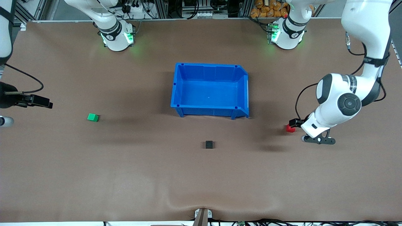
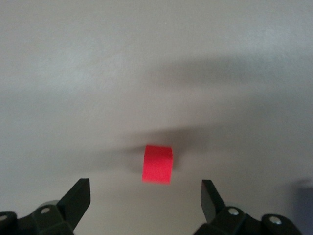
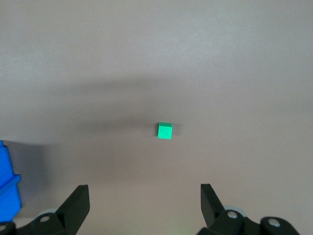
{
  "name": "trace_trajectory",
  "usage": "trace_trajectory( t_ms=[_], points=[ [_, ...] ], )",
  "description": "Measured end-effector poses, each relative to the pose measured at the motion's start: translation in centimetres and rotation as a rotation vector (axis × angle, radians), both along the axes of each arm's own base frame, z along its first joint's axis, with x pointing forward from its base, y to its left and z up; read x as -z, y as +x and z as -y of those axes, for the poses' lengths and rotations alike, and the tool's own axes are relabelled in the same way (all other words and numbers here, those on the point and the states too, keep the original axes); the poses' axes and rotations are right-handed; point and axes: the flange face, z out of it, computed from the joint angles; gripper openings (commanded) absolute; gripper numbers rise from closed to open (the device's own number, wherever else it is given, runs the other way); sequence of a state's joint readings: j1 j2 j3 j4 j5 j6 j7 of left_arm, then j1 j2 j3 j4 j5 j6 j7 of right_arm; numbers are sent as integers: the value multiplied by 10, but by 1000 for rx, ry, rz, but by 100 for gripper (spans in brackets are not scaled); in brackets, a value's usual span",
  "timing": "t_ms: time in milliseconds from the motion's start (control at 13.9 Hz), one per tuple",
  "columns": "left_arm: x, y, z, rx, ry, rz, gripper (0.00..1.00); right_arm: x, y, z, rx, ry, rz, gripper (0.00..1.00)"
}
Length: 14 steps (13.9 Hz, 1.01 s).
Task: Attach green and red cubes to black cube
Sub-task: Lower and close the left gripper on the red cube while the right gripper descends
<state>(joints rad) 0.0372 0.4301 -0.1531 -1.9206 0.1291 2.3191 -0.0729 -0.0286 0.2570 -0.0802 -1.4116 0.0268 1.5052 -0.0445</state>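
The left gripper needs to grab the red cube [image 1: 290,128] by two opposite sides next, to attach it to the black cube [image 1: 209,144].
The black cube [image 1: 209,144] sits alone on the brown table, nearer the front camera than the blue bin. The red cube [image 1: 290,128] [image 2: 158,164] lies toward the left arm's end of the table. My left gripper [image 1: 295,122] [image 2: 145,188] hangs low right beside it, open, with the cube just ahead of its fingertips and not between them. The green cube [image 1: 93,117] [image 3: 165,130] lies toward the right arm's end. My right gripper [image 1: 47,104] [image 3: 145,193] is open and empty, well short of the green cube.
An empty blue bin [image 1: 210,90] [image 3: 9,188] stands mid-table, farther from the front camera than the black cube. Both arm bases stand along the table's back edge.
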Motion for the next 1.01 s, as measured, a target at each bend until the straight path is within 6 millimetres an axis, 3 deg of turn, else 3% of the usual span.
trace_trajectory(
  t_ms=[216,576,1008],
  points=[
    [36,1,3,5,-14,-6,100,24,9,4,7,0,-26,100],
    [73,-9,6,63,12,-10,100,63,22,9,13,-1,-66,100],
    [86,-12,9,70,5,-12,100,114,30,18,27,4,-141,100]
  ],
)
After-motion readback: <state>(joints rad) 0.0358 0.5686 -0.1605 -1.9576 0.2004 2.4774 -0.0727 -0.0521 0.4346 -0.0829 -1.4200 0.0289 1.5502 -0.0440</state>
